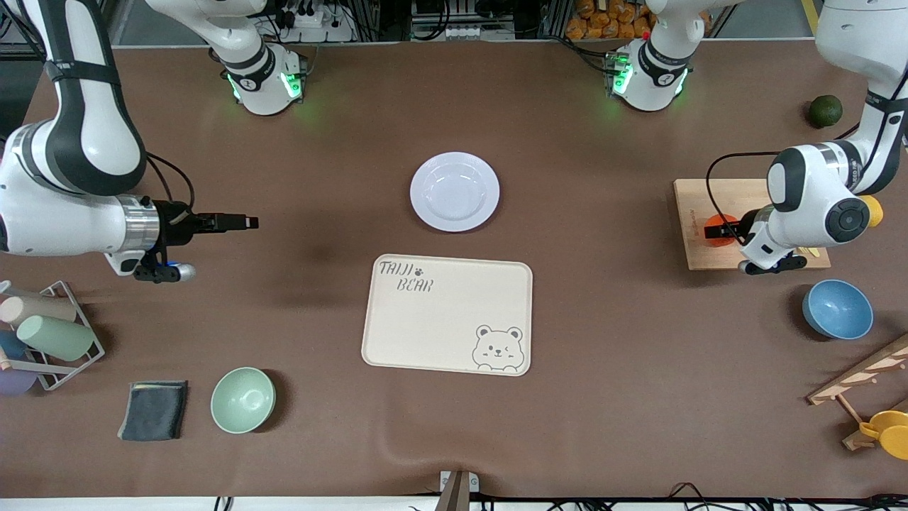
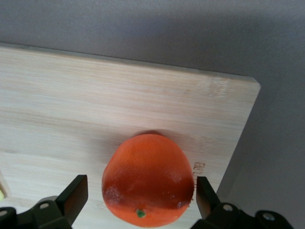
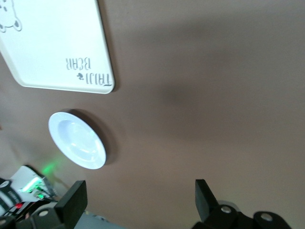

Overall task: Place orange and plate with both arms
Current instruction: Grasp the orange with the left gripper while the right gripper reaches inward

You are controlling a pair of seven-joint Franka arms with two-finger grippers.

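Observation:
My fingers stand on either side of the orange, so it is time to close my left gripper now, which would catch the orange (image 1: pixel 719 221).
The orange (image 1: pixel 719 221) is a small reddish-orange mandarin lying on a wooden cutting board (image 1: pixel 699 206) at the left arm's end of the table. My left gripper (image 1: pixel 722 231) is down at the orange, open, with one finger on each side of it. In the left wrist view the orange (image 2: pixel 147 179) fills the gap of the left gripper (image 2: pixel 140 191). The pale plate (image 1: pixel 455 191) lies empty mid-table, farther from the front camera than the cream bear tray (image 1: pixel 447 314). My right gripper (image 1: pixel 245 222) hangs open and empty over bare table at the right arm's end. The right wrist view shows the right gripper (image 3: pixel 140 195), the plate (image 3: pixel 77 140) and the tray (image 3: pixel 57 47).
A dark green fruit (image 1: pixel 825 111), a blue bowl (image 1: pixel 837 309) and a wooden rack with a yellow cup (image 1: pixel 883 426) stand at the left arm's end. A mint bowl (image 1: pixel 242 399), a grey cloth (image 1: pixel 153 409) and a wire rack of cups (image 1: pixel 50 333) stand at the right arm's end.

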